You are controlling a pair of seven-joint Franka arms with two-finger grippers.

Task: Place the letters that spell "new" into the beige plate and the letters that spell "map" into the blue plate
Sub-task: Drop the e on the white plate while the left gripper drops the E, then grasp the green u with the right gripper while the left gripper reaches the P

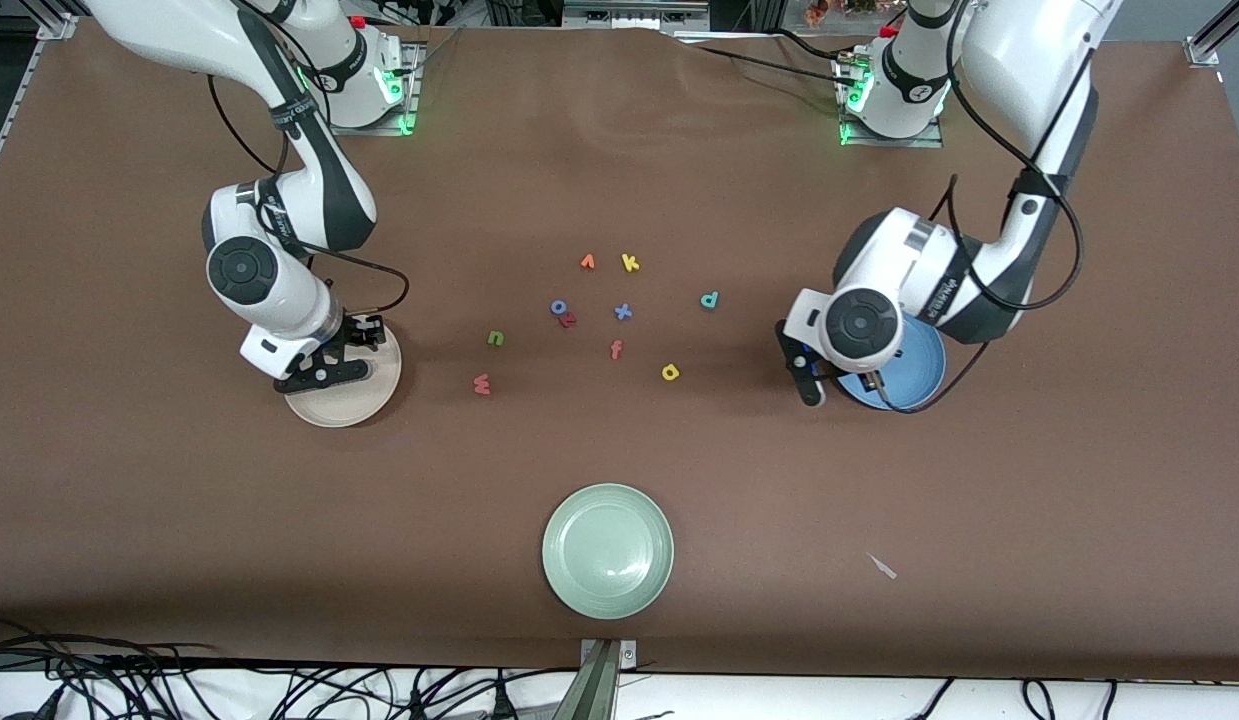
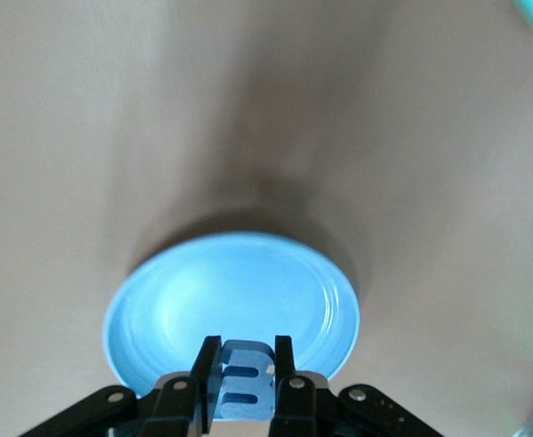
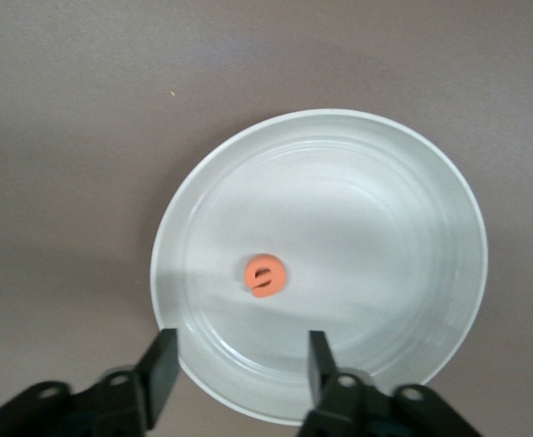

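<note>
The blue m (image 2: 246,396) is hanging above the near rim of the blue plate, so my left gripper should lower the m farther in before it releases the m.
My right gripper (image 3: 240,344) hangs open over the rim of the beige plate (image 1: 354,400), at the right arm's end of the table. The orange e (image 3: 266,277) lies inside that plate. My left gripper (image 2: 245,360) is shut on the blue m (image 2: 246,375) just above the edge of the blue plate (image 2: 202,291), at the left arm's end. On the bare table between the plates lie the green n (image 1: 495,338), pinkish-red w (image 1: 482,383), yellow a (image 1: 670,372) and teal p (image 1: 710,299).
Other loose letters sit mid-table: orange v (image 1: 587,262), yellow k (image 1: 630,263), blue o (image 1: 558,307), a small red letter (image 1: 569,320) touching the o, a blue x (image 1: 623,312), red f (image 1: 616,349). A pale green plate (image 1: 608,550) stands nearest the front camera.
</note>
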